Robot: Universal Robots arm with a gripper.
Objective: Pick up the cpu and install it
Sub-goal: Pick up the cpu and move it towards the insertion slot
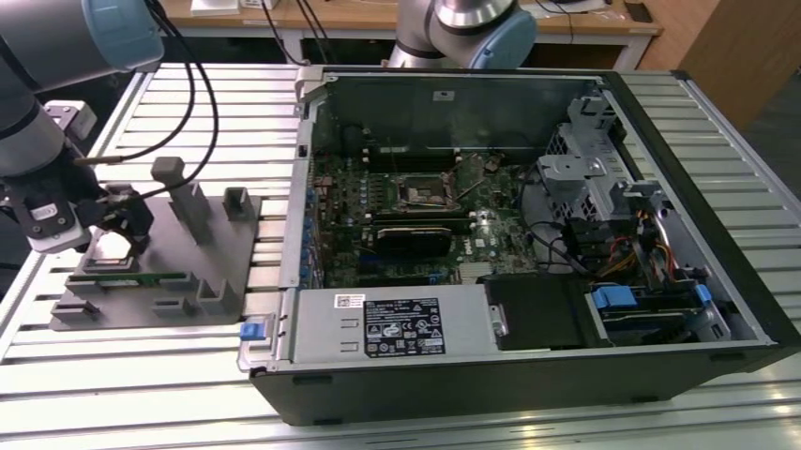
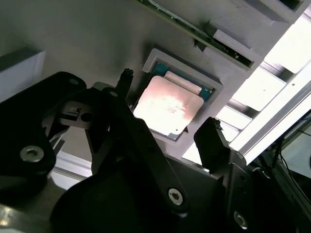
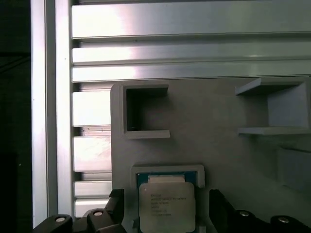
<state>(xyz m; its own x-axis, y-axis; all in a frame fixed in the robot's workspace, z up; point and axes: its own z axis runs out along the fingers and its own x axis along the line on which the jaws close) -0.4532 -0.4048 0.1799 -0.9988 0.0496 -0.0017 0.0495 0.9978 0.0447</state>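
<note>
My gripper grabs the cpu by its two opposite side edges next, to install it in the socket (image 1: 423,190).
The cpu (image 2: 167,104) is a flat square chip with a shiny metal top. It lies in a shallow framed pocket of the grey fixture plate (image 1: 175,305) at the exterior view's left. My gripper (image 2: 167,116) hangs just above it and is open. One black finger (image 2: 124,85) stands off each side of the chip, and neither touches it. In the first wrist view the cpu (image 3: 166,206) sits between the two fingertips (image 3: 116,204) with a gap on both sides. The black-framed socket (image 1: 423,190) on the green motherboard is uncovered.
The open computer case (image 1: 526,234) lies on the slatted aluminium table (image 1: 150,412), with drive cages and cables at the exterior view's right. Grey posts (image 1: 188,202) rise from the fixture plate beside the gripper. A green memory stick (image 1: 141,277) lies along the plate.
</note>
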